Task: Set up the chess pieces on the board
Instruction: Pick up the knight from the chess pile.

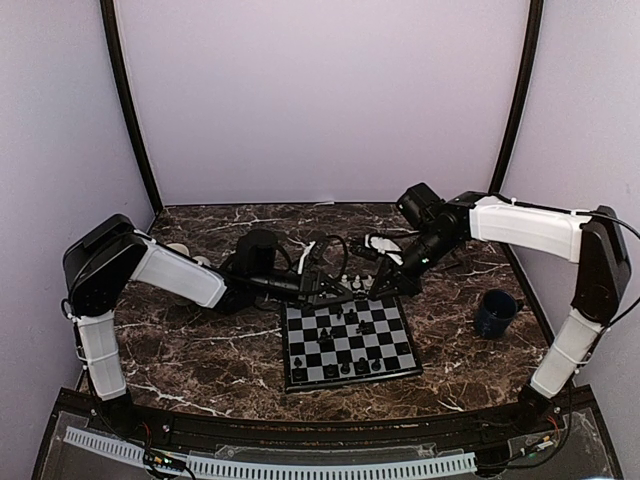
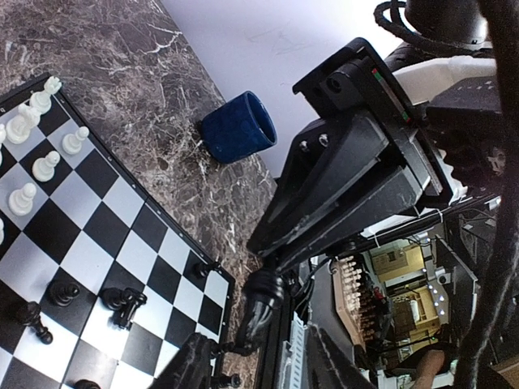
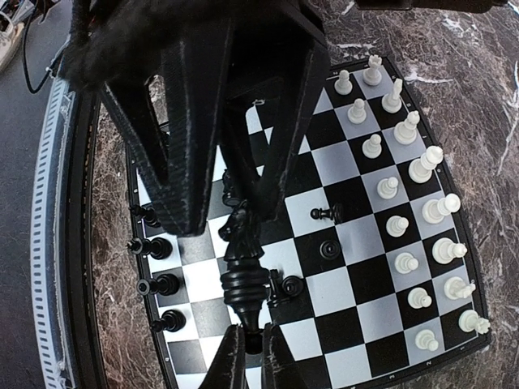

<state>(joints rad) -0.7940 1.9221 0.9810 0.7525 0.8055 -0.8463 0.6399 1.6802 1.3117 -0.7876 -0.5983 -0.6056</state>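
Observation:
My left gripper should close on the knight's head now, because the knight's head is between its open fingers. My right gripper holds another black piece that is stuck to the knight's base.
The board (image 1: 400,352) lies mid-table, also in the right wrist view (image 3: 365,279) and the left wrist view (image 2: 97,219). White chess pieces (image 3: 405,219) stand in two rows on one side. Black pieces (image 3: 158,284) line the opposite edge, and a few (image 3: 328,247) stand or lie mid-board. My right gripper (image 3: 255,348) is shut on a black piece stuck to the base of a black knight (image 3: 243,267), both held above the board. My left gripper (image 2: 259,365) is open, its fingers either side of the knight's head (image 2: 261,300). Both grippers meet over the board's far edge, the left (image 1: 322,288) and the right (image 1: 385,285).
A dark blue mug (image 1: 495,312) stands to the right of the board, also in the left wrist view (image 2: 239,126). Bare marble table lies behind the board. The marble table ends at walls behind and on both sides.

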